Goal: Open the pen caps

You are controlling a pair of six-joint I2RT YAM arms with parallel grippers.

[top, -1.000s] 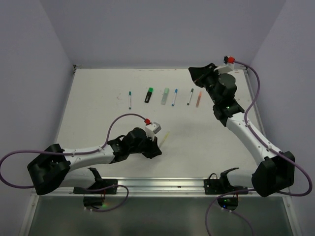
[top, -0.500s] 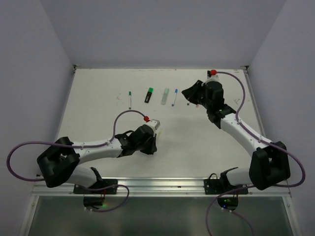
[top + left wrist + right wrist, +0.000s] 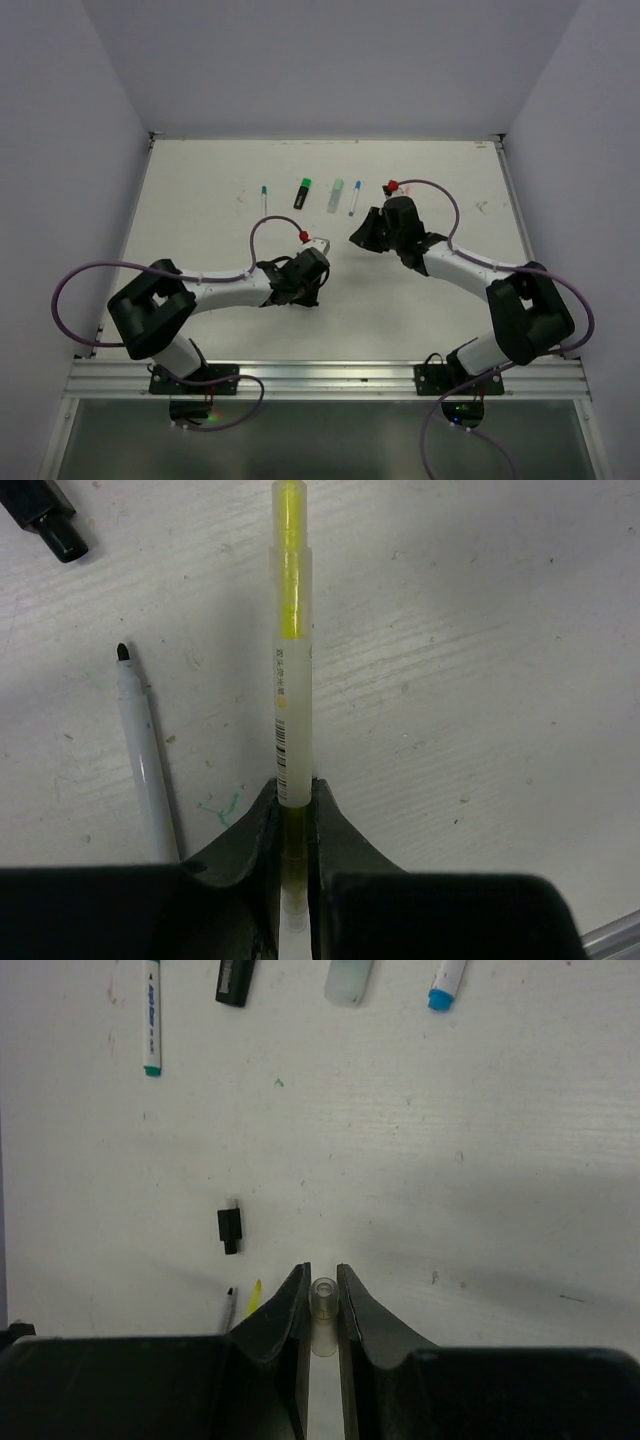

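The small clear pen cap would fall onto the table, short of the loose black pen cap, if I opened now. My right gripper should keep holding the clear cap, lower it about 8 cm and move it about 6 cm to the left first, then let go.
My left gripper (image 3: 295, 785) is shut on a clear-barrelled yellow highlighter (image 3: 290, 650), whose bare yellow tip points away from the jaws. My right gripper (image 3: 321, 1272) is shut on a small clear pen cap (image 3: 322, 1305). In the top view the left gripper (image 3: 305, 285) and right gripper (image 3: 358, 238) sit close together at mid table. A loose black pen cap (image 3: 230, 1228) lies on the table, and an uncapped white pen with a black tip (image 3: 140, 760) lies left of the highlighter.
Along the back lie a teal-capped pen (image 3: 264, 198), a black marker with a green cap (image 3: 303, 192), a mint highlighter (image 3: 336, 195) and a blue-capped pen (image 3: 354, 197). A faint scribble marks the table at the far right. Purple cables loop over both arms.
The right arm has swung from the back right corner forward and left to mid table, near the left gripper. The left gripper has shifted slightly back with the highlighter.
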